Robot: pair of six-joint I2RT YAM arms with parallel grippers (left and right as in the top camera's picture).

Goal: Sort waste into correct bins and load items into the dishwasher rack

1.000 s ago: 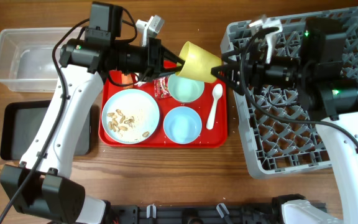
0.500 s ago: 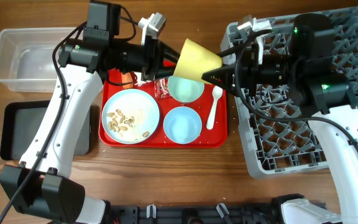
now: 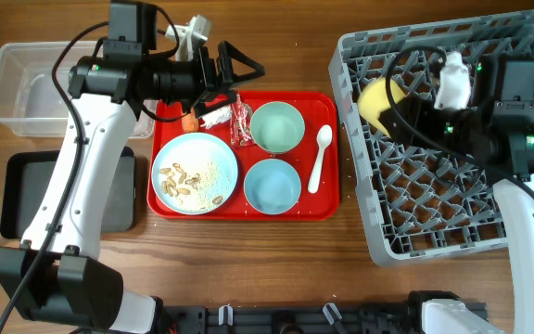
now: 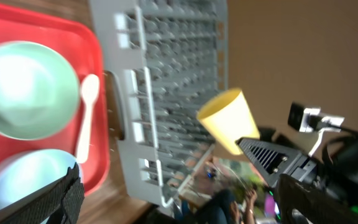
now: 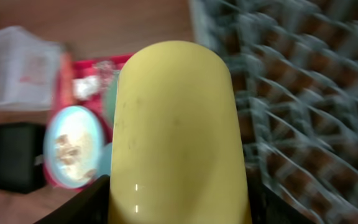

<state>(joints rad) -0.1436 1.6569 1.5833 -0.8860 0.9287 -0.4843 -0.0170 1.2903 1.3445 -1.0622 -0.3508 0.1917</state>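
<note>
The cup (image 3: 375, 96) hangs high above the rack's tray-side edge, so if I opened now, the cup would come down onto that edge. My right gripper should lower it about 13 cm and move it about 5 cm to the right, farther into the rack, before letting go.
My right gripper (image 3: 399, 109) is shut on the small yellow cup (image 3: 375, 96), holding it over the left part of the grey dishwasher rack (image 3: 452, 213). In the right wrist view the cup (image 5: 176, 124) fills the frame between my dark fingers (image 5: 79, 205). My left gripper (image 3: 244, 70) stands open and empty above the red tray's top left corner. On the tray lie the plate with scraps (image 3: 195, 173), the mint bowl (image 3: 277, 126), the blue bowl (image 3: 273, 184), the white spoon (image 3: 320, 156), the red wrapper (image 3: 240, 122), the tissue (image 3: 213, 113) and the carrot (image 3: 188, 121).
The clear tub (image 3: 35, 88) stands at the far left, with the black tray (image 3: 26, 190) in front of it. The flat red tray (image 3: 327, 206) sits between these and the rack. The left arm reaches over the tray's top left corner.
The left gripper opened, let go of the cup and drew back to the left. The right gripper carried the cup to the right, from above the tray to over the rack.
</note>
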